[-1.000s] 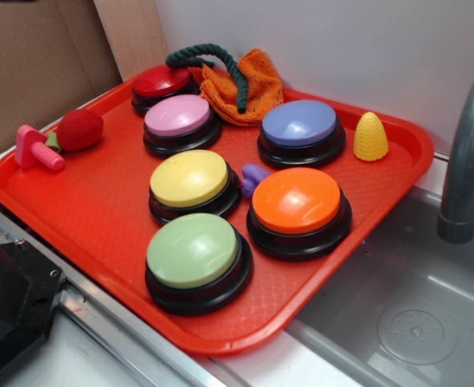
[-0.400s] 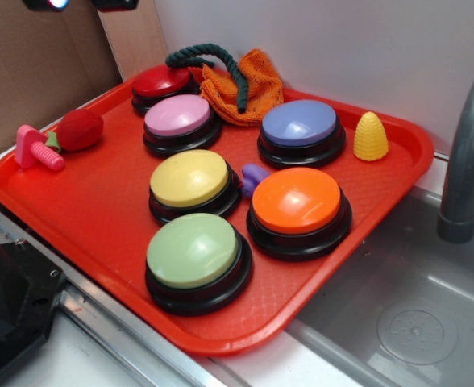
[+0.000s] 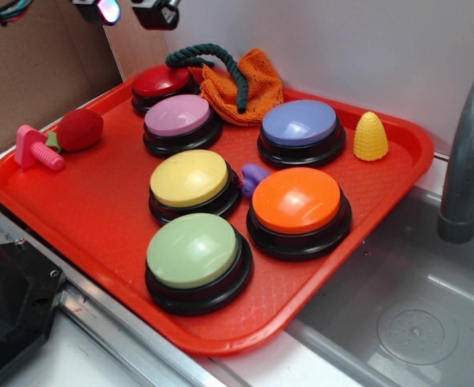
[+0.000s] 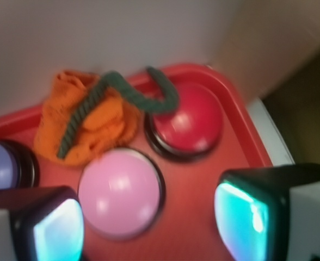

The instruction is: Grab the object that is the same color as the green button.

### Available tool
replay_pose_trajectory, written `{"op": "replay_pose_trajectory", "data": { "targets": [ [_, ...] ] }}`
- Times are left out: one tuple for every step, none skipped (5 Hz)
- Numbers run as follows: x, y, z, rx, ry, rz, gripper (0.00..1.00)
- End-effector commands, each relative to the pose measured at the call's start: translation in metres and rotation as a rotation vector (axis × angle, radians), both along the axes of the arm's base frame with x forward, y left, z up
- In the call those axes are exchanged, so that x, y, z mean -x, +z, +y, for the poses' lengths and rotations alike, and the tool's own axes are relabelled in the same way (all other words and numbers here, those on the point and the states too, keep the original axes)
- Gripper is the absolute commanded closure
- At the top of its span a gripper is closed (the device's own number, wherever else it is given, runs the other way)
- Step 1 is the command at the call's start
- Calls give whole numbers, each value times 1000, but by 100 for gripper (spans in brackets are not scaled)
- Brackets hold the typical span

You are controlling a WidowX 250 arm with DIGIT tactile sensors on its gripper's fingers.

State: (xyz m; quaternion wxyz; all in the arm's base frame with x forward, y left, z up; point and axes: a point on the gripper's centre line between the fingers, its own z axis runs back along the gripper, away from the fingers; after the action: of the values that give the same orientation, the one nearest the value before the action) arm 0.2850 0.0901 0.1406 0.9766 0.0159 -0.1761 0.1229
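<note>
I will next grip the green rope with my gripper by its arched middle, which stands up, since the green rope's end lies slack on the orange cloth.
The dark green twisted rope lies at the tray's far corner, draped over the orange knitted cloth and touching the red button. It also shows in the wrist view. The pale-green button sits at the tray's near edge. My gripper is at the top edge of the exterior view, high above the tray's back left, open and empty. In the wrist view its two fingers stand wide apart over the pink button.
The red tray also holds pink, yellow, blue and orange buttons, a red plush, a pink peg, a yellow cone. A wall stands behind; a sink and faucet lie right.
My gripper has come into the exterior view at the top edge and moved right and down toward the tray's back corner. Nothing on the tray has moved.
</note>
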Motion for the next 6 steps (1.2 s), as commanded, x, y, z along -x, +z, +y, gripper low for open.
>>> {"op": "replay_pose_trajectory", "data": {
  "targets": [
    [-56,-10,24,49,-141,-88,0],
    [-73,-28,22,36,-204,-60,0],
    [-80,-38,27,74,-232,-54,0],
    [-81,-42,26,111,-293,-27,0],
    [-82,-48,31,146,-310,-12,0],
    [-81,-50,37,173,-318,-8,8]
  ]
}}
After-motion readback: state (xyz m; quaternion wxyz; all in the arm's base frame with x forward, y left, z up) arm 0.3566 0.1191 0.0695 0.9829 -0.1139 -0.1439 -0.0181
